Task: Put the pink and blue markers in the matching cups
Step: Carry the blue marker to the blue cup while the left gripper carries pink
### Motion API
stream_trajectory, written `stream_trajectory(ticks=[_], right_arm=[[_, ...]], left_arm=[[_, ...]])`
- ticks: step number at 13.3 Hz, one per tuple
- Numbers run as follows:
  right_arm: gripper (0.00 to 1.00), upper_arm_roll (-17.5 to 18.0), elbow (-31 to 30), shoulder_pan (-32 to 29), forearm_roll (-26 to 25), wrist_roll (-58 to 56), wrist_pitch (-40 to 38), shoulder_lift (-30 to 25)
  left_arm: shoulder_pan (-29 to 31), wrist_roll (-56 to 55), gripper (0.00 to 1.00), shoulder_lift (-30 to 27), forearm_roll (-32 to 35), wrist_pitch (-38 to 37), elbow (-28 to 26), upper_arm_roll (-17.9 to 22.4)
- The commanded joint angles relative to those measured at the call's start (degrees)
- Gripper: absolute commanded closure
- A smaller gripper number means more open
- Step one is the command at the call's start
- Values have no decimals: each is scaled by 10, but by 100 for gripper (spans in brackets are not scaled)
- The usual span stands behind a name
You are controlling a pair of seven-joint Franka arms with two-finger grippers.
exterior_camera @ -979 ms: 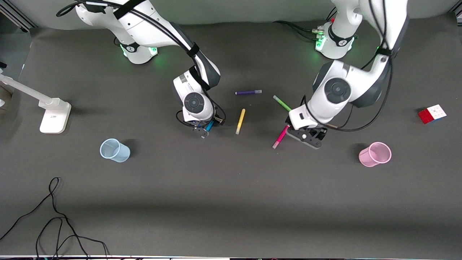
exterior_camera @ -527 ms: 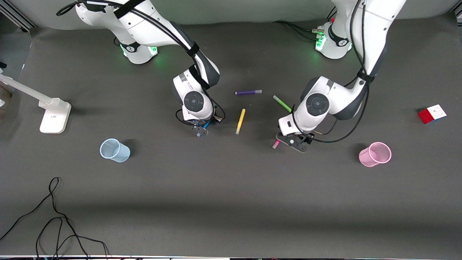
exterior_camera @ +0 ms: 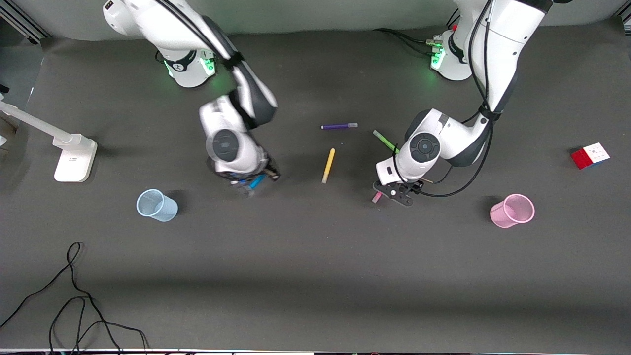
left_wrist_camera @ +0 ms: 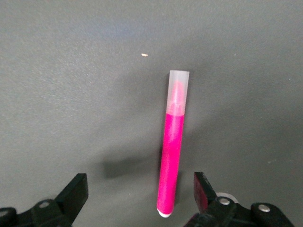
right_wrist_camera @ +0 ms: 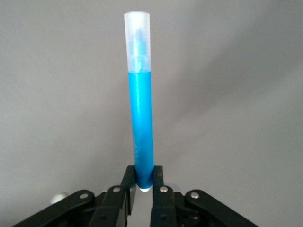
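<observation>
The pink marker's clear cap (left_wrist_camera: 178,93) should stay free to go into the pink cup, so I should grab the pink marker by its white-tipped base end (left_wrist_camera: 166,199) with my left gripper next.
My right gripper (exterior_camera: 248,186) is shut on the blue marker (exterior_camera: 257,182) and holds it above the table, between the pale blue cup (exterior_camera: 157,205) and the yellow marker. In the right wrist view the gripper (right_wrist_camera: 143,182) pinches the blue marker (right_wrist_camera: 141,127) at its base end, cap pointing away. My left gripper (exterior_camera: 393,193) is open and low over the pink marker (exterior_camera: 377,197), which lies on the table. In the left wrist view the gripper (left_wrist_camera: 139,194) has its fingers on either side of the end of the pink marker (left_wrist_camera: 173,151), not touching it. The pink cup (exterior_camera: 512,211) stands toward the left arm's end.
A yellow marker (exterior_camera: 328,165), a purple marker (exterior_camera: 339,126) and a green marker (exterior_camera: 384,141) lie mid-table. A colour cube (exterior_camera: 590,155) sits at the left arm's end. A white stand (exterior_camera: 74,158) and a black cable (exterior_camera: 74,305) are at the right arm's end.
My right gripper has lifted the blue marker and carried it toward the blue cup. My left gripper has come down and shifted over the pink marker, covering most of it.
</observation>
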Motion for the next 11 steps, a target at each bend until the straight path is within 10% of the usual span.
stream_trajectory(ticks=[1, 5, 11], right_arm=[[100, -86, 154, -1, 11, -1, -169, -20], [100, -133, 343, -112, 152, 3, -381, -32], [100, -135, 278, -311, 279, -188, -608, -71]], left_arm=[[-9, -22, 1, 9, 13, 16, -1, 6], [-15, -68, 8, 19, 49, 17, 1, 7], [-7, -95, 56, 17, 53, 15, 4, 7]])
